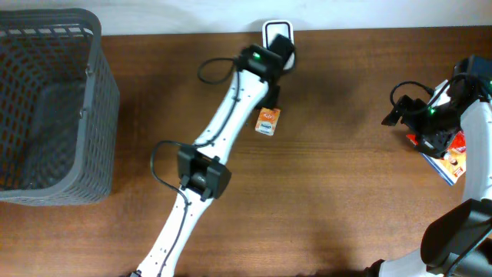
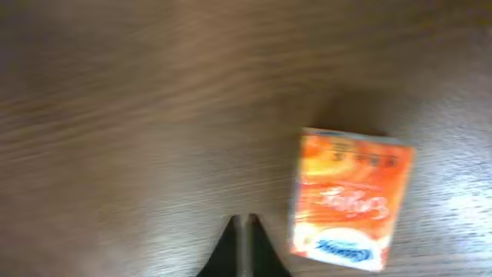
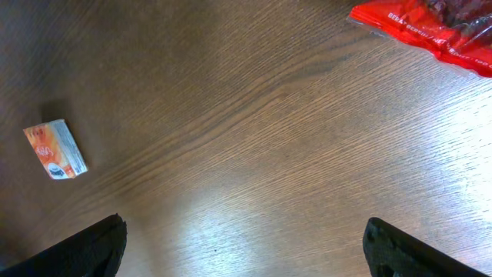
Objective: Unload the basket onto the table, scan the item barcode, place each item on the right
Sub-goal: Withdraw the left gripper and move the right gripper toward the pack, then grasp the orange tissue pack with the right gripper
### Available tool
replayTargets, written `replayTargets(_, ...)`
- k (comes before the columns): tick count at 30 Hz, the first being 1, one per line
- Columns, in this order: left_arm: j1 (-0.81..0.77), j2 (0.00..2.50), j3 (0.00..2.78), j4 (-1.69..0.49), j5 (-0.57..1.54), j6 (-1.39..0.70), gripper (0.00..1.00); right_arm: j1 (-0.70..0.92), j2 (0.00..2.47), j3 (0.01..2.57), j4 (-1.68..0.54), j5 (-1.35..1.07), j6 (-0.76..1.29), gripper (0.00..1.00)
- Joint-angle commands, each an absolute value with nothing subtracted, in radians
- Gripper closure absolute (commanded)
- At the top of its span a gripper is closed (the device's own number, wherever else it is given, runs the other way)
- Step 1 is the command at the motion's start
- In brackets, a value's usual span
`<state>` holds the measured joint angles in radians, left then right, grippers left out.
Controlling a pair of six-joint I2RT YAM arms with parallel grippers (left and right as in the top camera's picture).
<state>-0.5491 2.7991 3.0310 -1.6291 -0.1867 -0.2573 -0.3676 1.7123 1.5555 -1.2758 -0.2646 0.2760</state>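
Note:
My right gripper will grab the orange packet by its label end [image 1: 265, 128] [image 3: 64, 168]. The rest of the packet will stay uncovered, so its barcode can be scanned.
The item, a small orange packet [image 1: 267, 121] with a white and blue label, lies flat on the wooden table [image 1: 338, 192]. In the left wrist view the packet [image 2: 350, 200] sits just right of my left gripper [image 2: 247, 220], untouched. That gripper's black fingers are pressed almost together with nothing between them. From overhead, the left gripper [image 1: 271, 96] hangs just above the packet, close to a white scanner stand [image 1: 277, 34] at the table's back edge. My right gripper [image 3: 244, 227] is wide open over bare wood at the far right [image 1: 397, 114], with the packet [image 3: 55, 151] far off.
A grey mesh basket [image 1: 100, 100] stands at the left edge. Under the right arm lie several packages [image 1: 451, 160], among them a red wrapper [image 3: 438, 29]. The left arm's cable loops hang over the table's middle.

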Motion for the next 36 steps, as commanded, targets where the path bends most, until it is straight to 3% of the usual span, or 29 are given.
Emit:
replayTargets(1, -0.457, 2.709, 3.139, -1.683, -0.207, -0.279, 0.62, -0.366, 1.714, 1.552, -1.274, -0.277, 0.270, 0.02)
replayTargets(3, -0.424, 2.709, 3.138, -1.688, -0.206, -0.279, 0.13, -0.366, 1.714, 1.552, -1.274, -0.277, 0.270, 0.02)
replayTargets(4, -0.403, 2.709, 3.132, -1.688, -0.206, -0.279, 0.01, -0.366, 1.714, 1.552, -1.274, -0.277, 0.270, 0.02)
replayTargets(14, -0.308, 2.709, 3.111, -1.688, -0.203, -0.279, 0.01, -0.366, 1.714, 1.552, -1.169, -0.324, 0.271, 0.02)
replayTargets(18, -0.307, 2.710, 3.110, -1.688, -0.203, -0.279, 0.01, -0.366, 1.714, 1.552, -1.132, -0.511, 0.271, 0.02)
replayTargets(25, -0.307, 2.711, 3.110, -1.688, -0.203, -0.280, 0.01, -0.208, 1.721, 1.529, -1.025, -0.587, 0.270, 0.01)
replayTargets(27, -0.306, 2.713, 3.110, -1.688, -0.203, -0.279, 0.01, -0.128, 1.739, 1.510, -0.958, -0.561, 0.276, 0.12)
replayTargets(32, -0.307, 2.715, 3.110, -1.688, -0.203, -0.279, 0.01, 0.048, 1.840, 1.483, -0.833, -0.349, 0.555, 0.33)
replayTargets(36, -0.307, 2.715, 3.110, -1.688, -0.203, -0.279, 0.01, 0.148, 1.948, 1.483, -0.688, -0.358, 0.586, 0.41)
